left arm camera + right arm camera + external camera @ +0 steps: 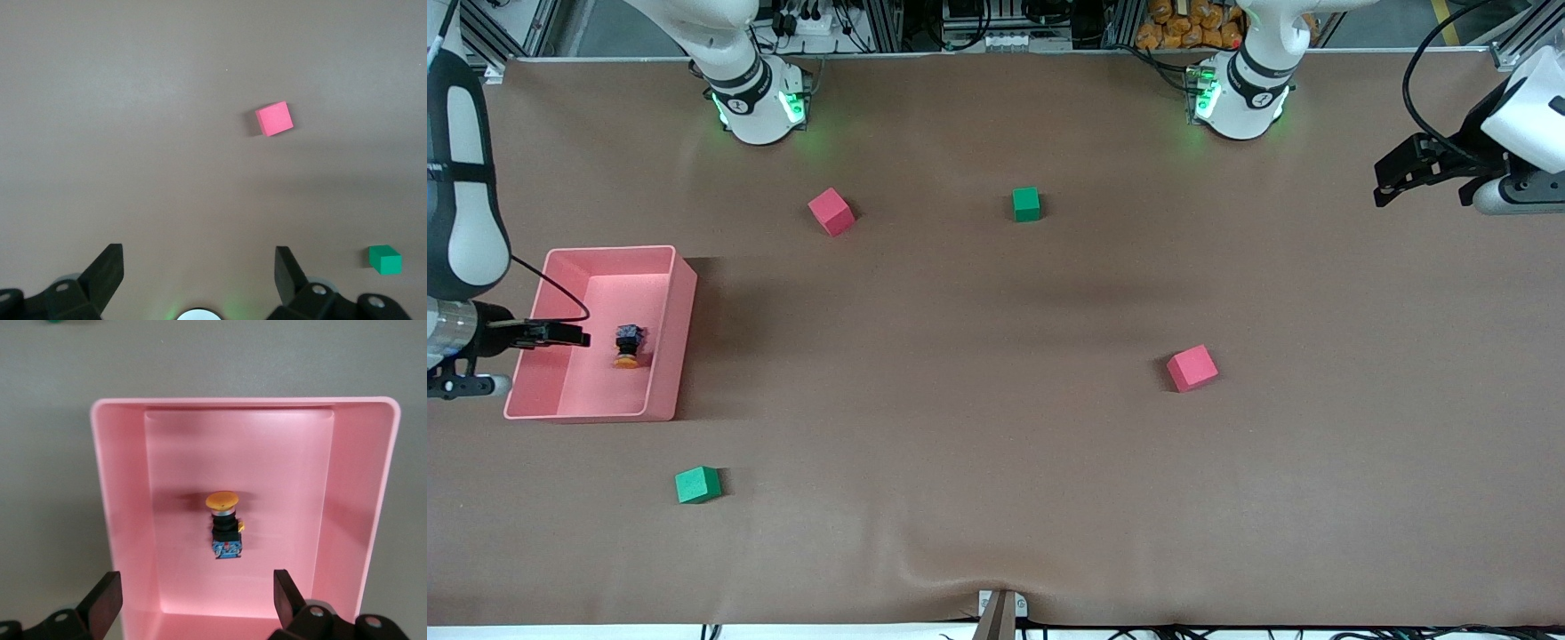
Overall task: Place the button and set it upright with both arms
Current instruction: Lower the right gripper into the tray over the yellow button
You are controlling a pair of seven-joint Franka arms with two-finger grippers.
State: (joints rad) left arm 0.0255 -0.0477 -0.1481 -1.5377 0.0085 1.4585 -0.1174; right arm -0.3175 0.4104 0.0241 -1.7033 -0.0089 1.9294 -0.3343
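My right gripper should next grab the button (629,346) by its black body, so that I can lift it out and place it upright.
The button (629,346) lies on its side on the floor of a pink bin (686,307), its orange cap toward the front camera. In the right wrist view the button (223,522) shows its black body and a blue end, inside the bin (107,493). My right gripper (569,336) hangs over the bin's outer edge, open and empty (193,600), apart from the button. My left gripper (1385,182) is held up over the left arm's end of the table, open and empty (200,273).
Two pink cubes (831,212) (1192,368) and two green cubes (1026,204) (697,484) lie scattered on the brown table. The left wrist view shows a pink cube (274,119) and a green cube (385,259).
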